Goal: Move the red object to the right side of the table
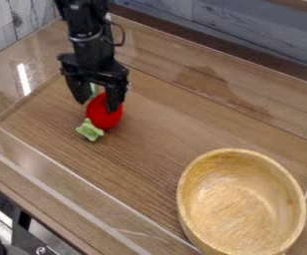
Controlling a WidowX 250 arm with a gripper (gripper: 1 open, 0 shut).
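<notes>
My gripper next needs to grab the toy fruit by its red body (pixel 106 113), leaving its leafy end free, to carry it across the table.
The red object (pixel 106 117) is a small matte red felt toy fruit lying on the left part of the brown wood-grain table (pixel 196 115), its light green leafy end (pixel 90 129) pointing toward the front left. My black gripper (pixel 98 98) hangs straight over it, open, with one finger on each side of the fruit's upper part. The fingertips are low, a little below the top of the fruit, and nothing is gripped. Whether the fingers touch it I cannot tell.
A round light wooden bowl (pixel 187 189) stands empty at the front right of the table. Low clear acrylic walls (pixel 63 184) run along the table's edges, and the arm rises from the gripper toward the back left.
</notes>
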